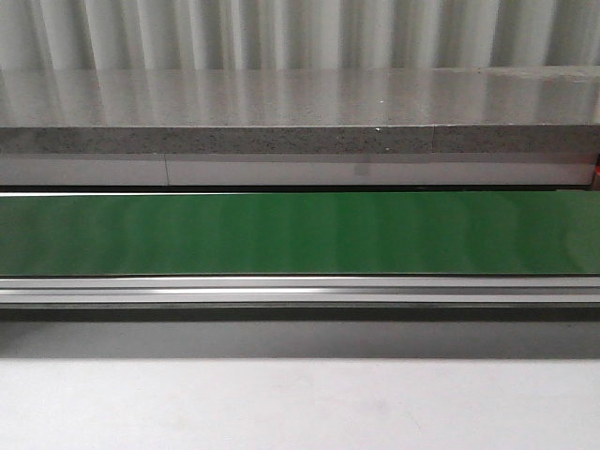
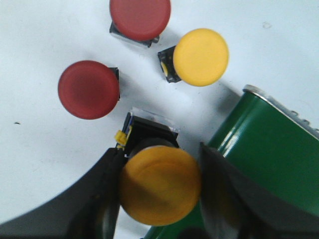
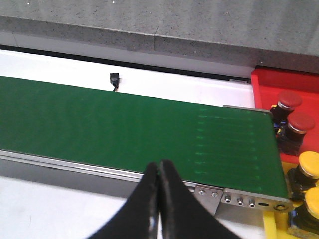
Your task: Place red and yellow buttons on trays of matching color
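Observation:
My left gripper should keep hold of the yellow button and move about 10 cm across, over the green belt (image 2: 271,149), before letting go, because the button's black base (image 2: 148,133) is over the white table now.
In the left wrist view my left gripper (image 2: 159,181) is shut on a yellow button (image 2: 159,185) by its cap, its black base pointing away from the fingers. Below it on the white table lie another yellow button (image 2: 201,57) and two red buttons (image 2: 88,89) (image 2: 140,18). In the right wrist view my right gripper (image 3: 159,172) is shut with nothing in it, above the near rail of the green belt (image 3: 124,129). At the belt's end a red tray (image 3: 269,82) holds two red buttons (image 3: 289,100) (image 3: 301,122); a yellow tray (image 3: 269,226) holds two yellow buttons (image 3: 309,165) (image 3: 314,199). The front view shows no gripper.
The green conveyor belt (image 1: 300,234) with its aluminium rail (image 1: 300,291) crosses the front view, a grey stone ledge (image 1: 300,131) behind it. The belt's rounded end (image 2: 269,144) lies close beside my left gripper. A small black connector (image 3: 115,78) sits beyond the belt.

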### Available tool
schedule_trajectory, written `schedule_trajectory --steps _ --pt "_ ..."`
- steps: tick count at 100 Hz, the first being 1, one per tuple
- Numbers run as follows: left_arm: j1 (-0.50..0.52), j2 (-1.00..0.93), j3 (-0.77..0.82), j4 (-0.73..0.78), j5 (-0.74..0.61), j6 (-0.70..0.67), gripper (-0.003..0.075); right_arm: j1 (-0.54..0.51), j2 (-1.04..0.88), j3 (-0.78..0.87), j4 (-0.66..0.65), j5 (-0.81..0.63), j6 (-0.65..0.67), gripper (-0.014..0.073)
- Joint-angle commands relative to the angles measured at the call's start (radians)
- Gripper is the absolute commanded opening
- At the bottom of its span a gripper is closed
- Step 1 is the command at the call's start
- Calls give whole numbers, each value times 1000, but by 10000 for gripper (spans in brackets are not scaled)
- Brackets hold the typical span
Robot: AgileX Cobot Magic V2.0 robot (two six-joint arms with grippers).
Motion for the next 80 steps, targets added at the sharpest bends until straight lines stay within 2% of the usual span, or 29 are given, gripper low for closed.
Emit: schedule_trajectory --steps 1,32,56,80 --pt "2 -110 -13 -10 -8 37 116 1 8 -24 4 -66 -9 -66" --pt "-62 -311 120 -17 -34 81 116 1 8 -24 4 -65 -9 -66" --pt "-161 -320 163 -29 -52 100 117 1 8 -24 4 -65 -9 -66" --pt "-213 -260 166 -42 -50 100 117 1 8 -24 4 -65 -9 -66"
